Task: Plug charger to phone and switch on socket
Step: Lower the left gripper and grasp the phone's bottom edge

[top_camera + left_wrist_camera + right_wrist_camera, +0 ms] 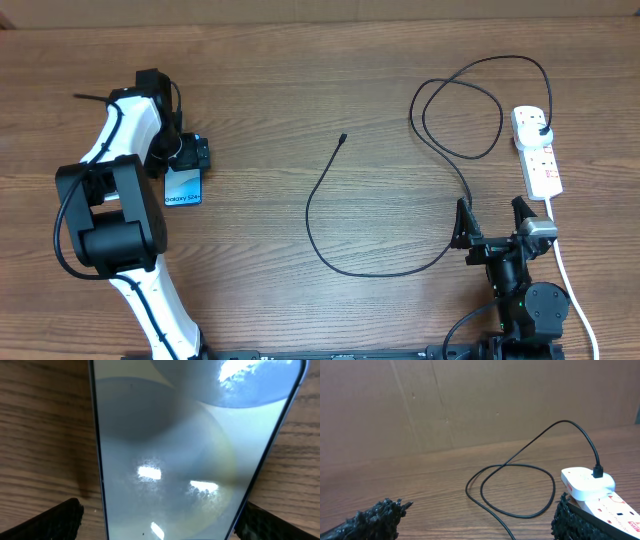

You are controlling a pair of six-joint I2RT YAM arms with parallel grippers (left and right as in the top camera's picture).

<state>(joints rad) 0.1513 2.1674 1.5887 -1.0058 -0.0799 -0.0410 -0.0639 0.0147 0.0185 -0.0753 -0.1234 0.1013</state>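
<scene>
I will next use my left gripper to grab the phone by its far end (167, 521) across its long edges. The phone's near end then stays free to hand over to my right gripper.
The phone (183, 188) lies flat at the left of the table, its light blue screen filling the left wrist view (190, 445). My left gripper (186, 155) hangs low over the phone's far end; its open fingers (160, 522) straddle the phone's two long edges. The charger (330, 215) is a thin black cable whose connector tip (343, 138) lies free mid-table; its plug (541, 125) sits in the white socket (538, 158). My right gripper (492, 222) is open and empty, near the cable loop (520, 490) and just in front of the socket (592, 487).
The socket's white cord (572, 290) runs toward the front edge past my right arm. The cable curves in a wide arc across the table's middle (365, 272) and loops at the back right (470, 95). A brown cardboard wall (470, 400) stands behind the table.
</scene>
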